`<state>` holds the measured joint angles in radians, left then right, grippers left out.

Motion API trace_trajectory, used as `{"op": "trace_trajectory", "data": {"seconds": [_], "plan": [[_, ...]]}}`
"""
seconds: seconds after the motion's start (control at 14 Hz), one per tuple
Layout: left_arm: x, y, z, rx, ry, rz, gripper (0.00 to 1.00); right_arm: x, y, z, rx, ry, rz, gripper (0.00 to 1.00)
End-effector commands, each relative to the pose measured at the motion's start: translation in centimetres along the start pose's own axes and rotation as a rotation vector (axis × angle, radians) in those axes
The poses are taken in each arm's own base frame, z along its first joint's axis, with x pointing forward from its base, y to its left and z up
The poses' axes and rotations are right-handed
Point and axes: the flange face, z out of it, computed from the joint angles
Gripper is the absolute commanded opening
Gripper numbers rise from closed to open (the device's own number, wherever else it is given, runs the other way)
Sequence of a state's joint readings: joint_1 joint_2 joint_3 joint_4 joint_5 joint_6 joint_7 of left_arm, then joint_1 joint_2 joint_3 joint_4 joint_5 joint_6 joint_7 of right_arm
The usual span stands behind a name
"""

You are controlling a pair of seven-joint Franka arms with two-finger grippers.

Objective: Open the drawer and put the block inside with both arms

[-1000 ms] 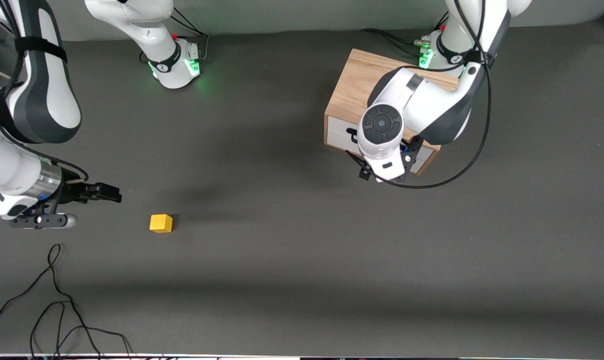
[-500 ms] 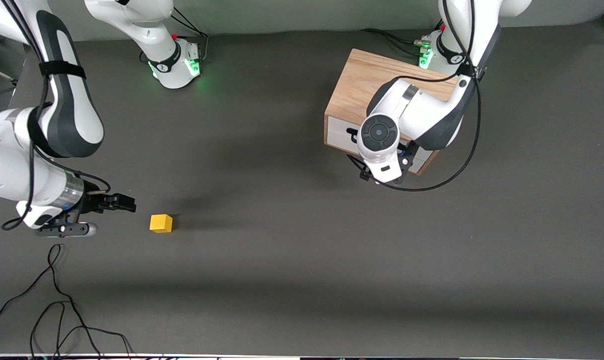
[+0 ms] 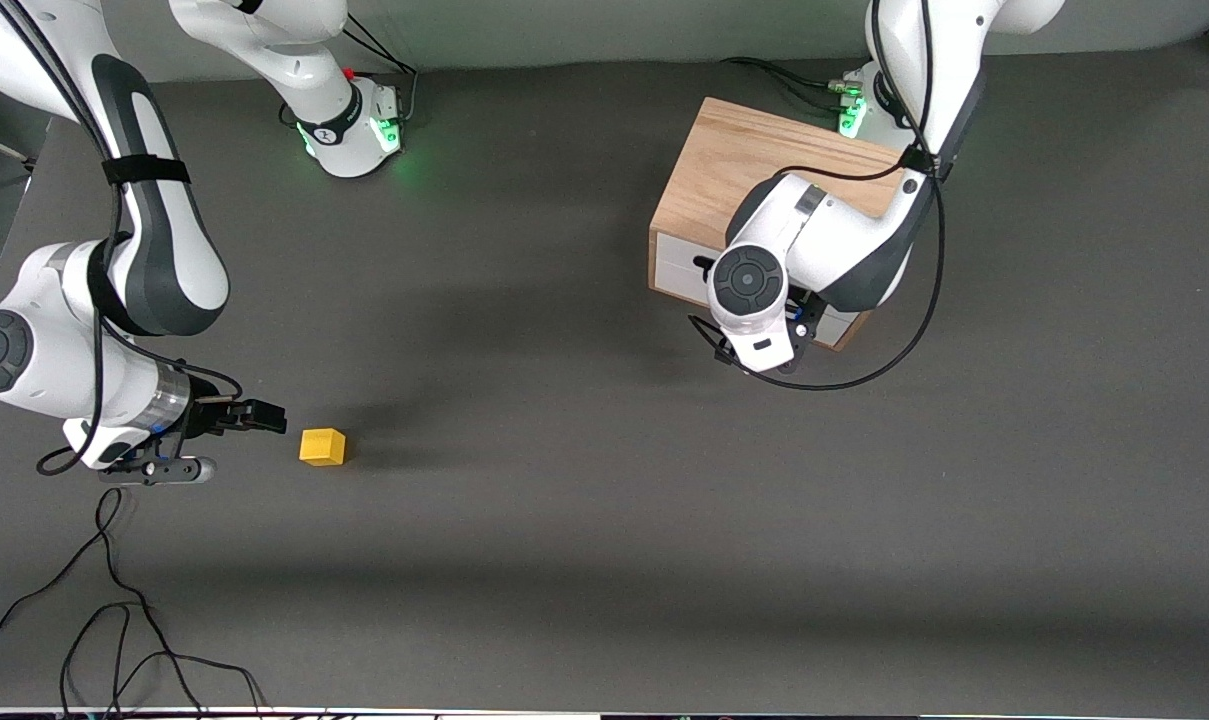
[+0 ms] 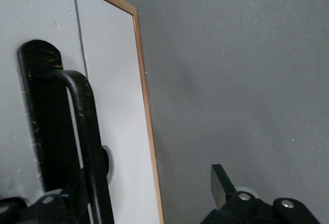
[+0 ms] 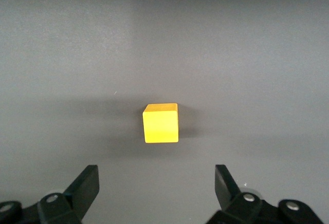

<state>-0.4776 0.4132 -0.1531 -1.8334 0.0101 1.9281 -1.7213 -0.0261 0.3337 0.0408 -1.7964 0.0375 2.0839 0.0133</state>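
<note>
My right gripper should grab the yellow block by its opposite sides to place it inside the drawer (image 3: pixel 679 264).
The yellow block (image 3: pixel 322 446) sits on the dark table toward the right arm's end. My right gripper (image 3: pixel 272 416) is above it, pointing down, and open. In the right wrist view the block (image 5: pixel 161 123) lies ahead of the right gripper (image 5: pixel 155 178), centred between its spread fingers. The drawer (image 3: pixel 679 264) looks shut in its light-wood box (image 3: pixel 734 160). My left gripper (image 4: pixel 153 182) is open at the white drawer front (image 4: pixel 113 106). The black handle (image 4: pixel 85 126) is against one finger. The left wrist hides that gripper in the front view.
Loose black cables (image 3: pixel 114 600) lie on the table near the front camera at the right arm's end. The green-lit right arm base (image 3: pixel 354 130) stands farther from the front camera than the block. A cable (image 3: pixel 864 365) hangs from the left arm beside the box.
My right gripper has moved closer to the block, staying open. My left wrist has shifted slightly along the drawer front toward the right arm's end. The block and drawer have not moved.
</note>
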Motion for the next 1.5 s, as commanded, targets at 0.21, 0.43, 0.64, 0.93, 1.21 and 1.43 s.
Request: {"op": "trace_trajectory", "data": {"seconds": [0.21, 0.43, 0.64, 0.93, 1.21, 1.43], "plan": [[0.0, 1.5, -1.6, -0.04, 0.001, -0.001, 1.0, 0.1, 0.2, 4.5, -0.036, 0.045, -0.004, 1.0], [0.2, 2.7, -1.7, -0.049, -0.004, -0.004, 1.0, -0.5, 0.1, 8.4, -0.033, 0.094, -0.012, 1.0], [0.2, 4.3, -1.5, -0.058, -0.012, -0.006, 1.0, -0.7, -0.1, 11.6, -0.029, 0.106, -0.017, 1.0], [0.3, 6.5, -1.5, -0.079, 0.0, -0.001, 1.0, -1.8, -1.3, 15.0, -0.026, 0.129, -0.035, 1.0], [0.5, 8.0, -2.4, -0.116, 0.008, 0.0, 1.0, -2.1, -1.1, 16.4, -0.025, 0.141, -0.037, 1.0], [0.7, 9.2, -2.6, -0.14, 0.014, 0.0, 1.0, -2.1, -1.1, 16.9, -0.026, 0.139, -0.046, 1.0]]}}
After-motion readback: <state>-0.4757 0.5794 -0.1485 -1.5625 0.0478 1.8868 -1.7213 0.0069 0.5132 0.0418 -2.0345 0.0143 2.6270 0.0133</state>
